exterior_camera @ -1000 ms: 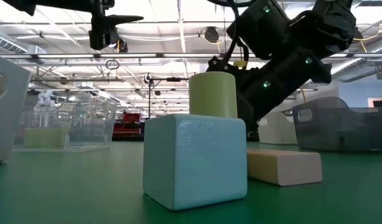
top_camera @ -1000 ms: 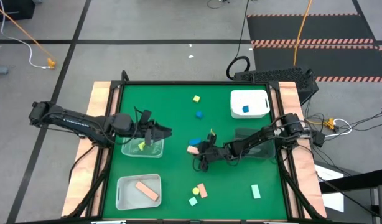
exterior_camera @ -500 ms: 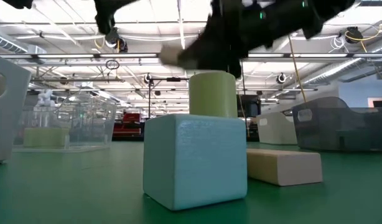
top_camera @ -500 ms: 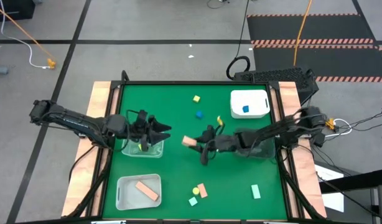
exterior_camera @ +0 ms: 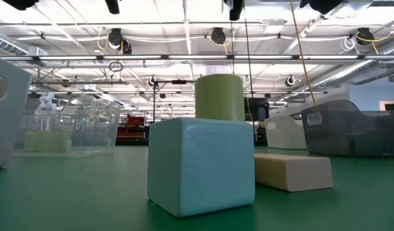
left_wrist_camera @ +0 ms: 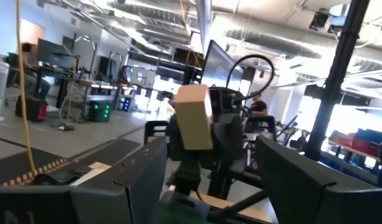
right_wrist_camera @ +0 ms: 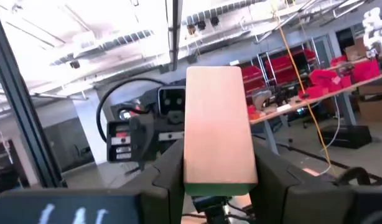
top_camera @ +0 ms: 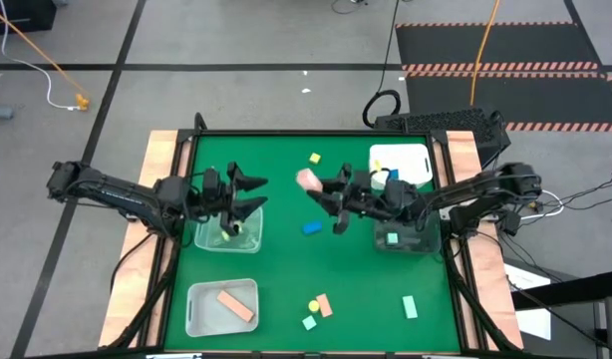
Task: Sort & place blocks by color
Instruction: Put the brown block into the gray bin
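Note:
I should next grab the peach bar by its loose end (top_camera: 306, 178) with my left gripper, to sort it into its tub (top_camera: 222, 307).
My right gripper (top_camera: 321, 189) is high over the table's middle, shut on a peach-orange bar (top_camera: 308, 179), which fills the right wrist view (right_wrist_camera: 219, 124). My left gripper (top_camera: 250, 194) is open and empty above the clear tub (top_camera: 211, 242), which holds a yellow block (top_camera: 226, 233). Its wrist view shows the peach bar (left_wrist_camera: 194, 117) farther off, in the other gripper. A blue block (top_camera: 312, 227) lies flat on the mat below my right gripper. A yellow cube (top_camera: 314, 158) lies farther back. My right gripper pinches the peach bar between its two fingers by the two sides of its near end (right_wrist_camera: 197, 171). The fingers reach roughly level from the table's right and lie along the bar. The bar sticks out past the fingertips, lifted clear of the table.
A white tub (top_camera: 411, 158) at the far right holds a blue block (top_camera: 391, 175). A grey tub (top_camera: 418, 239) holds a mint block (top_camera: 392, 238). A white tub (top_camera: 198, 311) at the near left holds a peach bar (top_camera: 236, 304). Several blocks lie near the front edge (top_camera: 316, 309), a mint cube (exterior_camera: 200, 163) closest to the low camera.
My right gripper has lifted the peach bar off the mat beside the blue block and carried it up and toward the far edge; the blue block has stayed on the mat. My left gripper has risen a little over the clear tub.

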